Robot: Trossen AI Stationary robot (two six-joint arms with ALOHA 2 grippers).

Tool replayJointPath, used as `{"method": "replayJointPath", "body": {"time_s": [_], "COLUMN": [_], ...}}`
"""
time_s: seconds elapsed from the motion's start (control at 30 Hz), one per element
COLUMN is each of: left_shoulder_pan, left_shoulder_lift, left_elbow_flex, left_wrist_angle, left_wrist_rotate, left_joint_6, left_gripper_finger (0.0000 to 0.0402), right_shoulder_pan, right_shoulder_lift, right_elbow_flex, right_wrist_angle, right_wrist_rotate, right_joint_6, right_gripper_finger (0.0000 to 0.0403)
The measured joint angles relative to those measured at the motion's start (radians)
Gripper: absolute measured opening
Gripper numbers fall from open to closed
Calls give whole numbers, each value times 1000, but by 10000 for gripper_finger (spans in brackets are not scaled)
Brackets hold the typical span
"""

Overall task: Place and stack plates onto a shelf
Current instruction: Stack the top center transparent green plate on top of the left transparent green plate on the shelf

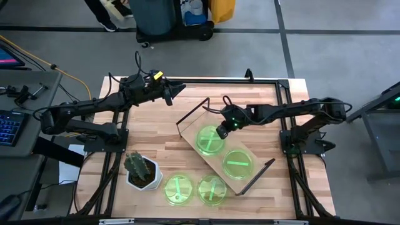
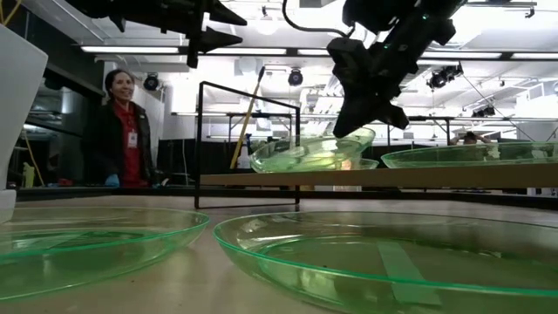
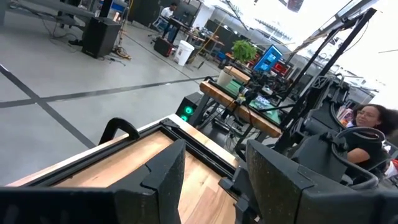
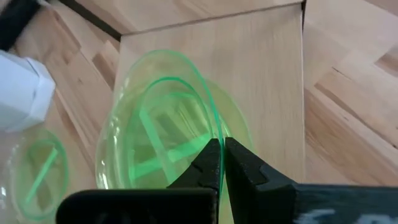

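The tilted plate's lower edge is inside the lower plate's rim, so my right gripper needs to let go of the tilted plate now: it would settle there.
The light-wood shelf (image 1: pixel 219 150) lies slantwise on the table with black wire frames at both short ends. One green plate (image 1: pixel 238 163) sits on its right part, and another plate (image 1: pixel 205 142) sits on its left part. Over that one my right gripper (image 1: pixel 222 131) is shut on a third, tilted plate (image 4: pixel 163 118). Two more plates (image 1: pixel 179 189) (image 1: pixel 212 190) lie flat on the table by its near edge. My left gripper (image 1: pixel 178 89) is open, raised above the table's far part and away from every plate. My right gripper pinches the tilted plate's rim (image 4: pixel 219 134) between its two fingertips (image 4: pixel 211 163), coming from above and from the table's right. The held side is raised (image 2: pixel 366 133) and the opposite side dips toward the plate beneath. Whether the two plates touch, I cannot tell.
A cactus in a white pot (image 1: pixel 142 170) stands near the table's left near corner, beside the two loose plates. The shelf's wire frames (image 1: pixel 194 112) (image 1: pixel 259 176) rise at its ends. A person (image 2: pixel 122 131) stands beyond the table's far side.
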Motion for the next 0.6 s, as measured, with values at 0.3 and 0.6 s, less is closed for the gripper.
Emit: {"method": "replayJointPath", "body": {"time_s": [0.3, 0.6], "left_shoulder_pan": [0, 1], "left_shoulder_lift": [0, 0], "left_elbow_flex": [0, 0], "left_wrist_angle": [0, 0], "left_wrist_rotate": [1, 1], "left_joint_6": [26, 26], "left_gripper_finger": [161, 161], "right_shoulder_pan": [0, -19], "right_shoulder_lift": [0, -45], "right_elbow_flex": [0, 0], "right_wrist_angle": [-2, -22], "right_wrist_rotate": [-53, -86], "right_joint_6": [27, -35], "right_gripper_finger": [102, 226]}}
